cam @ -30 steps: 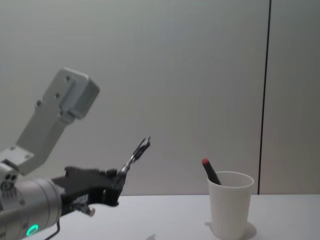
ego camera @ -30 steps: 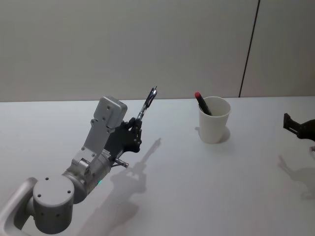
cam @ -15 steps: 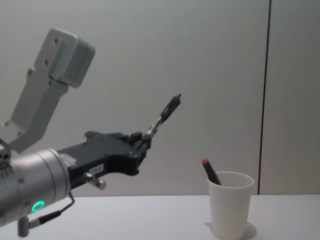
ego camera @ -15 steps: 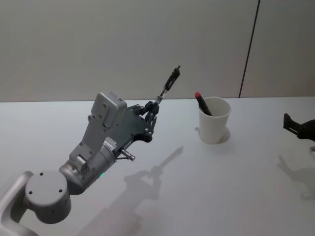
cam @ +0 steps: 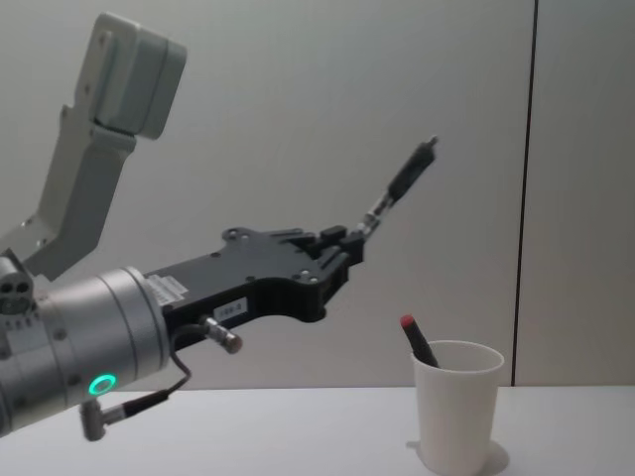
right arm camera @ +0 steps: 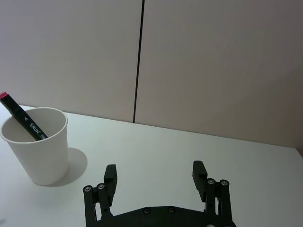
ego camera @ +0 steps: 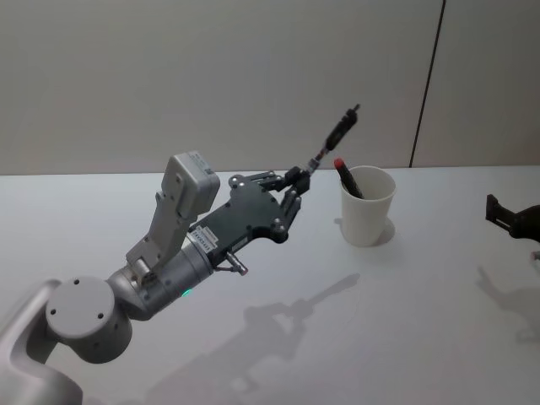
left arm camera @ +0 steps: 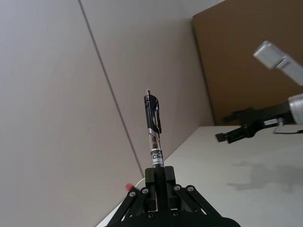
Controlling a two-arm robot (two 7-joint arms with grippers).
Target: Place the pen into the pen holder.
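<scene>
My left gripper's fingers cover the click pen's lower end, so my right gripper should grab the click pen by its bare top end (cam: 413, 170) next.
My left gripper (ego camera: 297, 179) is shut on the lower end of a black click pen (ego camera: 334, 137) with a clear barrel, held high and slanting up toward the right. The click pen (cam: 402, 183) hangs in the air above and left of the pen holder (cam: 456, 412), a white paper cup (ego camera: 368, 208) standing on the table. A dark pen with a red tip (ego camera: 345, 175) leans inside the cup, also seen in the right wrist view (right arm camera: 22, 119). My right gripper (right arm camera: 154, 177) is open, low over the table to the right of the cup (right arm camera: 38, 146).
The white table (ego camera: 405, 321) stretches around the cup, with a plain wall close behind it. The right gripper (ego camera: 506, 215) sits at the head view's right edge. A brown board (left arm camera: 246, 61) stands far off in the left wrist view.
My left arm has risen and swung right toward the cup, carrying the click pen. The pen's top now sits above the cup's left side. The right arm has not moved.
</scene>
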